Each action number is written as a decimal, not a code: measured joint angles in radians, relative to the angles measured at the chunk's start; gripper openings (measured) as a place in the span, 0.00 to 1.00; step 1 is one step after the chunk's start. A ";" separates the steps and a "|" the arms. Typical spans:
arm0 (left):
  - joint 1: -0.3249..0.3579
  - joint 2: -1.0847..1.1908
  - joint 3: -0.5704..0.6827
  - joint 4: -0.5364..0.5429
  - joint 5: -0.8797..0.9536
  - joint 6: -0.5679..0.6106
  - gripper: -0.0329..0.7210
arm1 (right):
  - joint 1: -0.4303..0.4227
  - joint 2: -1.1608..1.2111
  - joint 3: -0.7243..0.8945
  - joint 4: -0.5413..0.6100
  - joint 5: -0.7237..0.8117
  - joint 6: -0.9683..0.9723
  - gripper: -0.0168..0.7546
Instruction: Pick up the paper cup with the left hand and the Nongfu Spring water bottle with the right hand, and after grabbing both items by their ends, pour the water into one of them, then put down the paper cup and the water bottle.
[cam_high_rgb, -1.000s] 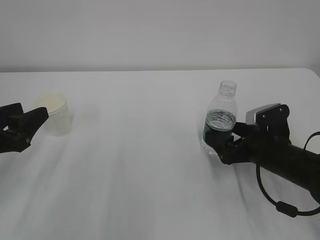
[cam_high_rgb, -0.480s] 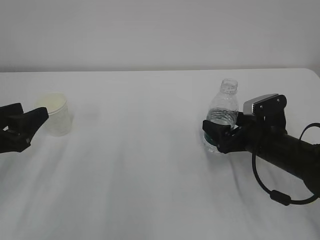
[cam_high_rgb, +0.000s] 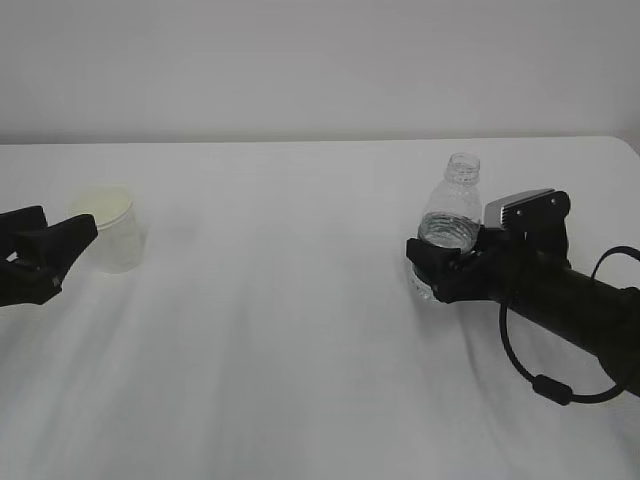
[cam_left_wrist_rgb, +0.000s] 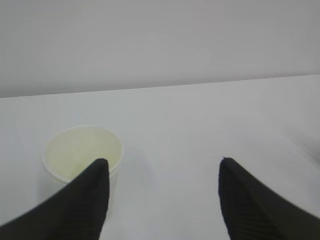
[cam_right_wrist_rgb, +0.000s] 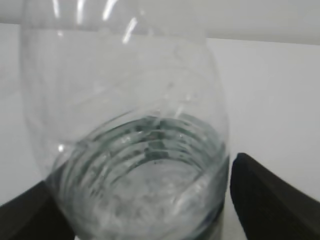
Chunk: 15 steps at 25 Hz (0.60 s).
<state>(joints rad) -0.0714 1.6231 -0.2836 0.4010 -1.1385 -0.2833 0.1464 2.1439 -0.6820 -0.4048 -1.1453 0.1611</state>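
Observation:
The robot's right gripper should next hold the bottle by its lower body so that it stays upright, because water (cam_high_rgb: 449, 231) sits low in the uncapped bottle.
The paper cup (cam_high_rgb: 107, 235) stands upright at the far left of the table (cam_high_rgb: 280, 330), cream inside. My left gripper (cam_high_rgb: 62, 240) sits just left of it, open; in the left wrist view the paper cup (cam_left_wrist_rgb: 80, 150) lies beyond the left fingertip of the gripper (cam_left_wrist_rgb: 163, 162), with nothing between the jaws. The Nongfu Spring water bottle (cam_high_rgb: 450, 215) stands uncapped at right, part full. My right gripper (cam_high_rgb: 435, 268) is open, its jaws on either side of the bottle's lower body. Up close the bottle (cam_right_wrist_rgb: 130, 140) fills the gripper (cam_right_wrist_rgb: 142, 172), with a thin gap at the right finger (cam_right_wrist_rgb: 270, 200).
The white table runs back to a pale wall (cam_high_rgb: 320, 60). A black cable (cam_high_rgb: 540, 380) loops beneath the right arm. The table's far right corner (cam_high_rgb: 625, 142) lies beyond the right arm.
My right gripper has slid forward so its open jaws now hide the bottle's green label. The bottle's neck has shifted slightly up and right. The left gripper has not moved.

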 joint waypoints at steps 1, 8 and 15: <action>0.000 0.000 0.000 0.000 0.000 0.000 0.70 | 0.000 0.000 -0.001 0.000 0.000 0.000 0.89; 0.000 0.000 0.000 0.000 0.000 0.000 0.70 | 0.000 0.034 -0.027 0.000 0.000 0.002 0.88; 0.000 0.000 0.000 0.002 0.000 0.000 0.70 | 0.000 0.045 -0.036 0.000 0.000 0.004 0.87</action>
<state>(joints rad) -0.0714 1.6231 -0.2836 0.4026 -1.1385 -0.2833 0.1464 2.1893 -0.7181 -0.4048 -1.1453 0.1650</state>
